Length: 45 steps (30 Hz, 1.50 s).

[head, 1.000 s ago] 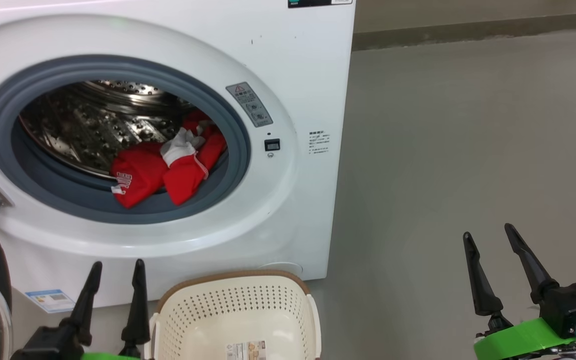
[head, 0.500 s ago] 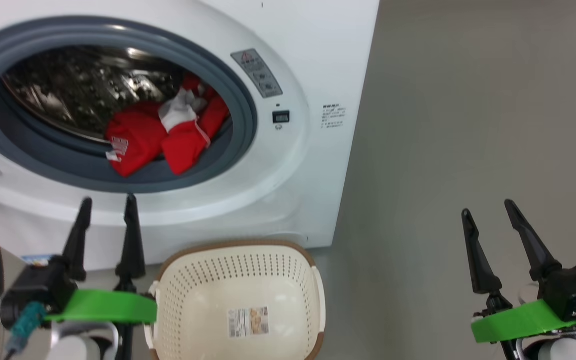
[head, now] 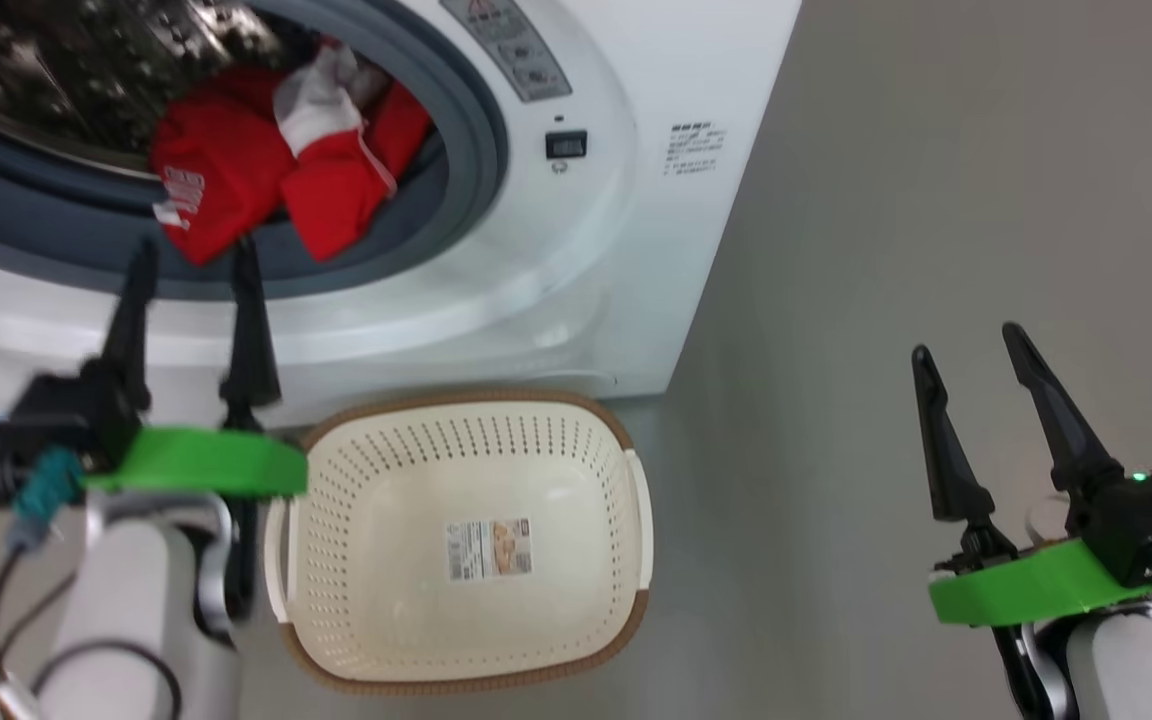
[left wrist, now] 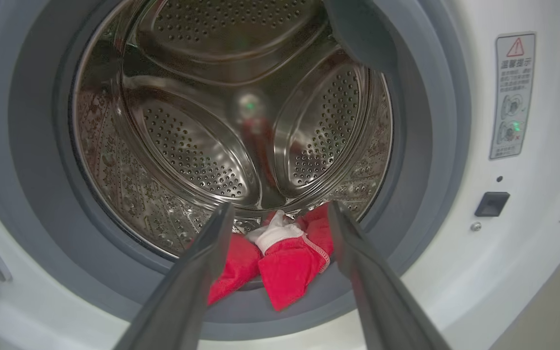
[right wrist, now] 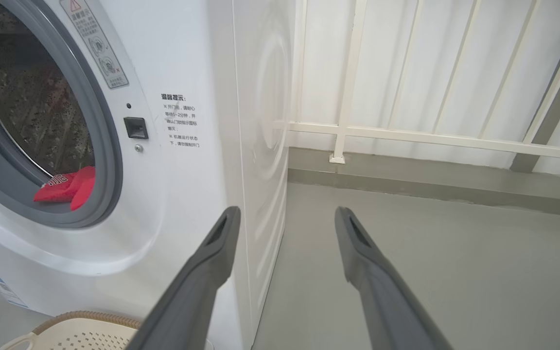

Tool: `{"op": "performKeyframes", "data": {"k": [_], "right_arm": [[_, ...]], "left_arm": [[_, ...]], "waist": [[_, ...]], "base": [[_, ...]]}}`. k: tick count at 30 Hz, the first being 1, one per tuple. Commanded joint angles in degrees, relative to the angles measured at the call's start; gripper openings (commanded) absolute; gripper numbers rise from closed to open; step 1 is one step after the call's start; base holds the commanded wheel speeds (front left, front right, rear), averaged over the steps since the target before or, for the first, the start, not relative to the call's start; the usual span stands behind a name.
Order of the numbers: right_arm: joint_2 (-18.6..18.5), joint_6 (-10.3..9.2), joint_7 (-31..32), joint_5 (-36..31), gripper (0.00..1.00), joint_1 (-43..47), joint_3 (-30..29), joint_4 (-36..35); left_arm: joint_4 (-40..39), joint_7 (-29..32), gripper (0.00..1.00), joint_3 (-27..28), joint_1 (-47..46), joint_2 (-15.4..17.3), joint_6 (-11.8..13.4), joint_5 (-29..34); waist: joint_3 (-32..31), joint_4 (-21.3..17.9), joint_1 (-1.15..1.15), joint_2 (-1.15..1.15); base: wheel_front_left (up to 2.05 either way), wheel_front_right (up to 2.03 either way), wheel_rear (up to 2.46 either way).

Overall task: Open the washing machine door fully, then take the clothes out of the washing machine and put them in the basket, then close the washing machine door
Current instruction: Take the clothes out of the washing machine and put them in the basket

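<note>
My left gripper grabs the red clothes by the white-lettered fold (head: 192,199) next, since it bulges over the rubber ring close to my open fingers.
The washing machine (head: 626,210) stands with its mouth uncovered; its door is out of view. Red clothes (head: 266,170) with white trim lie at the front of the steel drum (left wrist: 187,146), partly over the grey rubber ring (left wrist: 32,194). My left gripper (head: 194,250) is open just before the lower rim of the mouth. In the left wrist view its fingers frame the clothes (left wrist: 289,262) without touching them. The cream basket (head: 466,540) sits on the floor below the mouth with only a paper label inside. My right gripper (head: 966,342) hangs open over bare floor to the right.
Grey floor (head: 936,150) stretches right of the machine. In the right wrist view, the right gripper (right wrist: 285,211) points past the machine's side panel (right wrist: 260,146) toward a white railing (right wrist: 406,136) above a low grey kerb. The latch socket (head: 566,145) sits right of the mouth.
The camera has tipped downward, so the machine slid up the picture. My left gripper has advanced from beside the basket up to the lower rim of the mouth. Both grippers stayed open.
</note>
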Motion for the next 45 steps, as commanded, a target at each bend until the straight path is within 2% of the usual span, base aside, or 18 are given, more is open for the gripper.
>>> {"op": "performKeyframes", "data": {"k": [1, 7, 14, 20, 24, 30, 45], "right_arm": [[-0.5, 0.26, -0.4, -0.7, 1.00, -1.7, 1.7, -1.7], [-0.5, 0.26, -0.4, -0.4, 1.00, -3.3, 1.7, -2.1], [-0.5, 0.26, -0.4, -0.1, 1.00, -4.7, 2.5, -2.1], [-0.5, 0.26, -0.4, 0.5, 1.00, -5.9, 2.7, -2.0], [-0.5, 0.26, -0.4, 0.6, 1.00, -6.4, 3.0, -1.7], [-0.5, 0.26, -0.4, 2.2, 1.00, -7.0, 2.3, -1.6], [-0.5, 0.26, -0.4, 3.1, 1.00, -7.8, 4.0, -1.7]], "left_arm": [[-0.7, -0.7, 1.00, 2.0, -2.7, 1.6, 0.1, 0.1], [5.6, -0.7, 1.00, 3.6, -9.8, 3.4, 0.4, 0.1], [14.8, 0.7, 1.00, 3.8, -18.9, 6.1, 2.0, 0.9], [21.9, 4.1, 1.00, 3.6, -25.9, 8.2, 2.5, 0.9], [26.7, 7.1, 1.00, 2.9, -29.7, 10.2, 4.0, 2.2], [32.5, 12.0, 1.00, 1.4, -33.4, 12.7, 6.4, 4.4], [40.0, 17.2, 1.00, -0.9, -36.3, 15.3, 8.2, 5.9]], "waist": [[3.3, -0.4, 0.00, 0.00], [7.2, -1.2, 0.00, 0.00], [10.6, -2.0, 0.00, 0.00], [12.9, -2.4, 0.00, 0.00], [13.7, -2.9, 0.00, 0.00], [14.5, -4.0, 0.00, 0.00], [16.2, -5.8, 0.00, 0.00]], "base": [[0.00, 0.00, 0.00], [0.00, 0.00, 0.00], [0.00, 0.00, 0.00], [0.00, 0.00, 0.00], [0.00, 0.00, 0.00], [0.00, 0.00, 0.00], [0.00, 0.00, 0.00]]}}
